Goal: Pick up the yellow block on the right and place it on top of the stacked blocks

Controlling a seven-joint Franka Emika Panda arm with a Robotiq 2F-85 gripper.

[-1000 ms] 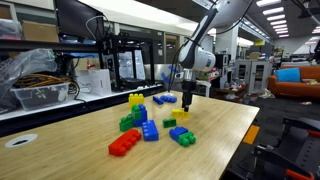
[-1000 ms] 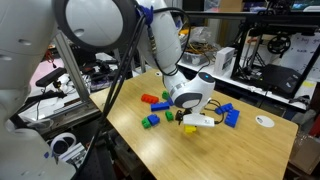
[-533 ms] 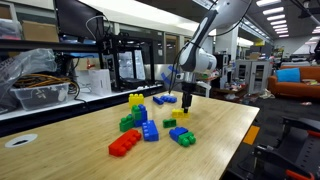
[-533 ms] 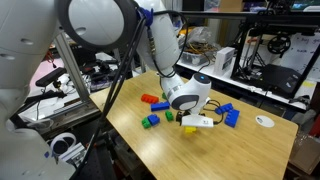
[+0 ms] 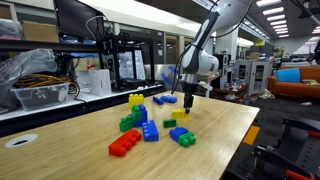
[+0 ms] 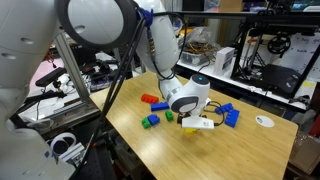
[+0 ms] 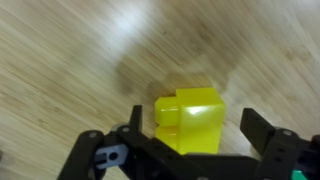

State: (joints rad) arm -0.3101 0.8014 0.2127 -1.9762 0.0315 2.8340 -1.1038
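Observation:
I should close my gripper now, as the yellow block (image 7: 188, 122) lies between my open fingers with both its sides free, and my gripper would hold it.
The yellow block (image 7: 188, 122) lies on the wooden table directly below my gripper (image 7: 192, 132). The fingers are open and stand on either side of it, the left one close and the right one apart from it. In an exterior view the gripper (image 5: 187, 99) hangs just above the yellow block (image 5: 183, 114). The stacked blocks (image 5: 136, 108), blue and green, stand to the left of it. In an exterior view the gripper (image 6: 196, 123) covers most of the block.
A flat red brick (image 5: 125, 143), a blue brick (image 5: 150, 131), a low blue-and-green pair (image 5: 182, 134) and a blue brick (image 5: 163, 99) lie on the table (image 5: 220, 140). Red (image 6: 155, 103), green (image 6: 150, 121) and blue bricks (image 6: 228, 113) show too. Shelves stand behind.
The wrist has come down slightly toward the yellow block. The bricks have not moved.

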